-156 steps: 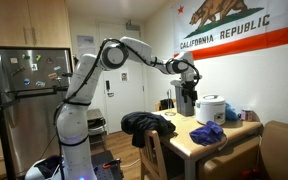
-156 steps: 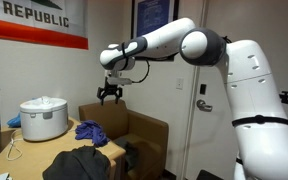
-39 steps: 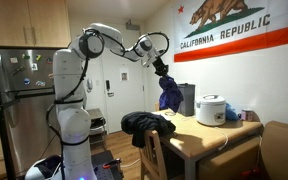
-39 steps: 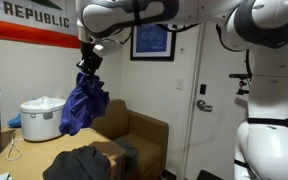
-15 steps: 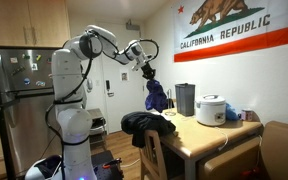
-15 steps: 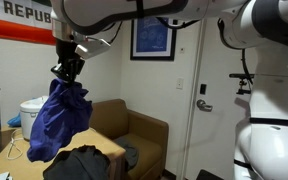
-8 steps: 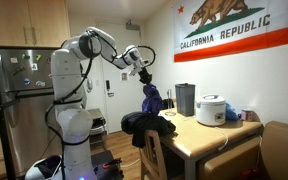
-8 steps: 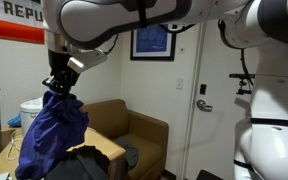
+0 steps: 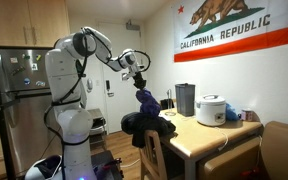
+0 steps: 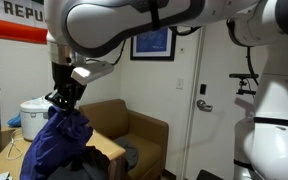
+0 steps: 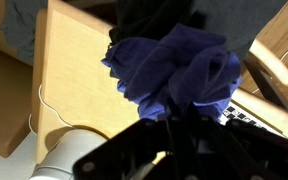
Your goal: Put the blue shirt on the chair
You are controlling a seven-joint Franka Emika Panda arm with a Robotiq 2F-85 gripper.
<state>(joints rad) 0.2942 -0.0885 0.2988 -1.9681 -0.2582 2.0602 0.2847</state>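
Note:
My gripper should keep holding the blue shirt [image 9: 147,103] until it rests on the black garment: its bulk below my fingers hangs over the tabletop.
The blue shirt [image 9: 147,103] hangs bunched from my gripper [image 9: 139,80], which is shut on its top. It dangles just above the black garment [image 9: 144,125] draped over the wooden chair [image 9: 155,152] at the table's near end. In an exterior view the blue shirt [image 10: 54,145] fills the lower left under the gripper [image 10: 64,102]. In the wrist view the blue shirt [image 11: 174,62] bulges past the dark fingers [image 11: 134,140] of the gripper [image 11: 170,105], over the table and the black garment [image 11: 154,15]. The chair's seat is hidden.
A wooden table [image 9: 219,138] carries a white rice cooker [image 9: 211,108] and a dark canister [image 9: 184,98]. A brown armchair [image 10: 136,128] stands by the wall. A fridge [image 9: 19,85] is behind the robot. The rice cooker [image 11: 69,160] shows below in the wrist view.
My arm has carried the blue shirt away from the table's far end and higher, so that it now hangs right over the black garment on the chair. The gripper has shut.

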